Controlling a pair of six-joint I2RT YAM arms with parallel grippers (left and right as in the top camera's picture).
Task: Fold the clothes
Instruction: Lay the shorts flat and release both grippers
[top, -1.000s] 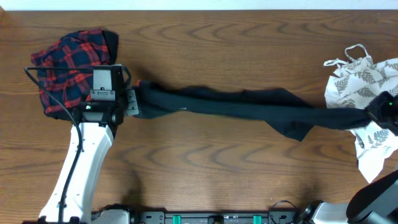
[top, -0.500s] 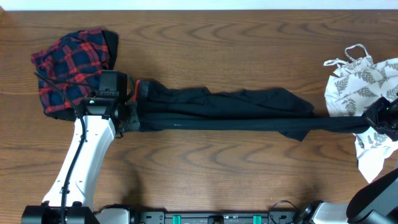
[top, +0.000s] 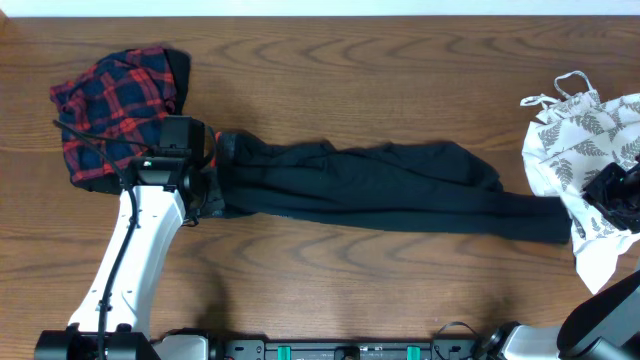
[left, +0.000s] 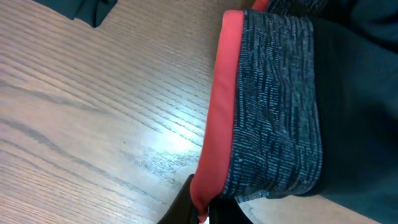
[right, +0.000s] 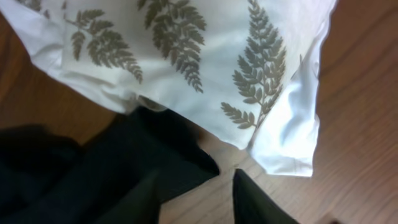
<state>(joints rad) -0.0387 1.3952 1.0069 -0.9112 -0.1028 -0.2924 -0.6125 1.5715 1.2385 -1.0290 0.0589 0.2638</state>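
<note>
My right gripper pinches the bunched rear leg of the black leggings by its outer edge next. That straightens the leg for folding.
The long black leggings (top: 380, 185) lie stretched left to right across the wooden table (top: 350, 60). My left gripper (top: 207, 178) is at their left end. In the left wrist view its jaws (left: 200, 210) are pinched shut on the coral-red edge (left: 217, 106) of the grey waistband (left: 273, 106). My right gripper (top: 602, 200) hovers at the right end, over the white leaf-print top (top: 580, 130). In the right wrist view it (right: 199, 199) stands open, and the black leg end (right: 124, 162) lies loose on the wood by its left finger (right: 146, 199).
A red-navy plaid piece (top: 115, 105) is bunched at the far left, just behind my left arm (top: 140, 240). The white leaf-print top (right: 186, 56) covers the table's right edge, with a strap loop (top: 570, 85) at the back.
My right gripper has opened and let go of the leg end. The leggings, taut between both grippers before, now lie slack and flat on the table.
</note>
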